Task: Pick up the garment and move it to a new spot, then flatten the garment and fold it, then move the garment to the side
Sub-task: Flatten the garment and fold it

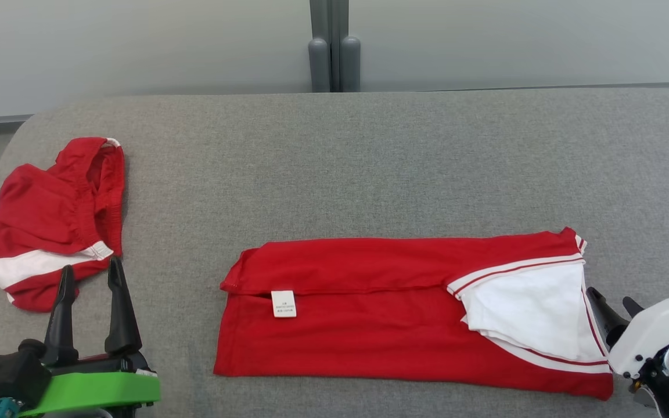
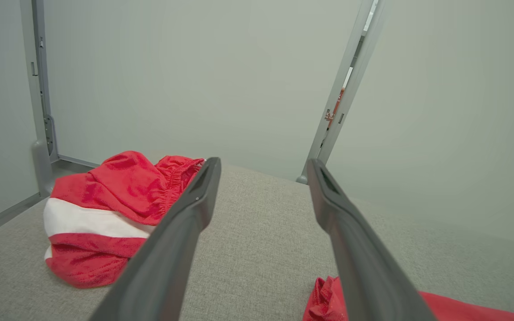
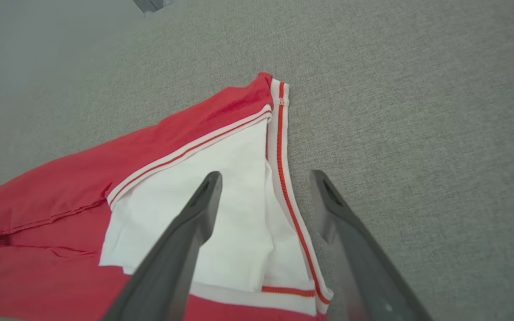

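Note:
Next, my right gripper grabs the long red folded shirt [image 1: 367, 327] by its striped white edge [image 1: 590, 313]. Then it folds the shirt.
The garment [image 1: 369, 313], a red shirt with white, red-striped trim, lies folded into a long band on the grey fabric surface [image 1: 369, 162], right of centre. Its white sleeve [image 1: 532, 313] rests on top at the right end, and a small white label [image 1: 283, 303] shows near the left end. My right gripper [image 1: 610, 296] stands open just past the shirt's right edge, straddling the striped hem [image 3: 283, 178] in the right wrist view, where the gripper [image 3: 263, 176] holds nothing. My left gripper [image 1: 92, 266] is open and empty at the lower left, well apart from the shirt [image 2: 324, 298].
Red shorts with a white band [image 1: 50, 226] lie bunched at the surface's left edge, just beyond my left fingertips [image 2: 105, 209]. A grey post [image 1: 334, 46] and pale wall panels stand behind the surface. Bare grey fabric stretches across the back and the middle.

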`<state>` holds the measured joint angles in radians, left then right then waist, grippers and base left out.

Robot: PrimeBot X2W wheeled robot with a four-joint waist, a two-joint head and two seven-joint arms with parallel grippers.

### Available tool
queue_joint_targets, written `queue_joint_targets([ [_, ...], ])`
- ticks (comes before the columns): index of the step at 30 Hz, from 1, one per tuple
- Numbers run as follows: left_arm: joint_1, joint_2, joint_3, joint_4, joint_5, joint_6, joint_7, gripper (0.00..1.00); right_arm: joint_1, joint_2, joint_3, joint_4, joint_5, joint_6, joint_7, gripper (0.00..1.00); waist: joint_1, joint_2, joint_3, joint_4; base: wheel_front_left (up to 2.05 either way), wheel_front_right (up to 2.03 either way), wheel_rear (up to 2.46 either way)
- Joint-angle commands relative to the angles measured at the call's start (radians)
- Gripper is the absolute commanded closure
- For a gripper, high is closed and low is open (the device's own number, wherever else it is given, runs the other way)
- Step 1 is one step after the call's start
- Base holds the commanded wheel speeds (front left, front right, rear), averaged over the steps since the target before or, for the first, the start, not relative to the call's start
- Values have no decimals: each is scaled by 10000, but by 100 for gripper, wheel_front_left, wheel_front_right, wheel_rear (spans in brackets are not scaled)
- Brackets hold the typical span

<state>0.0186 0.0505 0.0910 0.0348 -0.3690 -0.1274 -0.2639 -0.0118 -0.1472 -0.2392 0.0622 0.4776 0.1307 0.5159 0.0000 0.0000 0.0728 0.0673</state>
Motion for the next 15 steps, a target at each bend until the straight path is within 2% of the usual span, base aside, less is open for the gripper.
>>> queue_joint_targets([
  [1, 195, 9, -31, 18, 111, -33, -2, 0, -244, 49, -2, 255, -93, -1, -50, 0, 0, 0, -7, 27, 0, 0, 0],
  [15, 16, 12, -499, 949, 767, -33, -3, 0, -1524, 52, -110, 2953, -677, -1, 118, 0, 0, 0, 308, 368, 0, 0, 0],
])
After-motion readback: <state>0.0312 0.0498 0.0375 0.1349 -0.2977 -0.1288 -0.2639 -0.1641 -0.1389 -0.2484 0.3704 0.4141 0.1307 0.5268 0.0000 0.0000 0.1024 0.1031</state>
